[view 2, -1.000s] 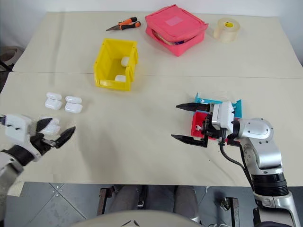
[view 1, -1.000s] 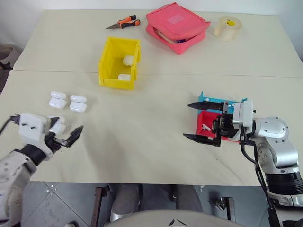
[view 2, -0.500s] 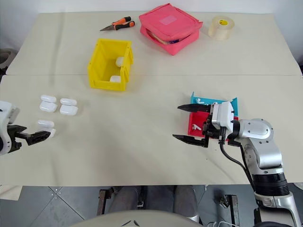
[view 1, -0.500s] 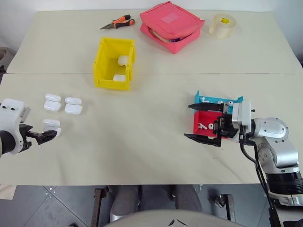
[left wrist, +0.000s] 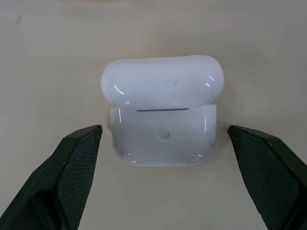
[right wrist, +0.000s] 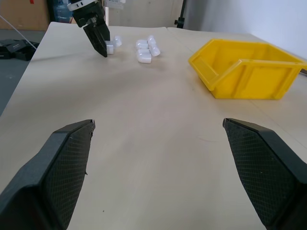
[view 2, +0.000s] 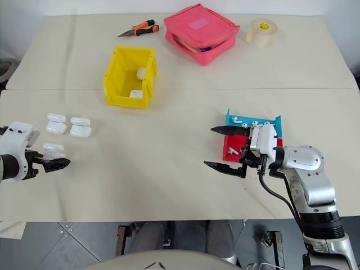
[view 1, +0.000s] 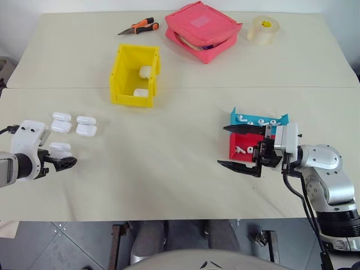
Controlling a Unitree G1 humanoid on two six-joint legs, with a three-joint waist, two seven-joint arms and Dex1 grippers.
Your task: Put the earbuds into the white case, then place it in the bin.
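My left gripper's fingers are on both sides of the white case's lower body. My left gripper should close on the case now.
A white case lies on the table between the two fingers of my left gripper, which stands open around it without touching; a small round button on it faces the wrist camera. From the head, that case sits at the near left, by my left gripper. Several earbuds lie in a blue tray, more in a red tray. My right gripper hangs open and empty over the trays. The yellow bin stands further back and holds two white cases.
Two more white cases lie side by side just beyond the left gripper. A pink pouch, a tape roll and orange-handled pliers lie along the far side. Bare table spreads between the two grippers.
My left gripper has tipped downward and now stands around the nearest white case. The right gripper has kept still. The camera view has shifted a little.
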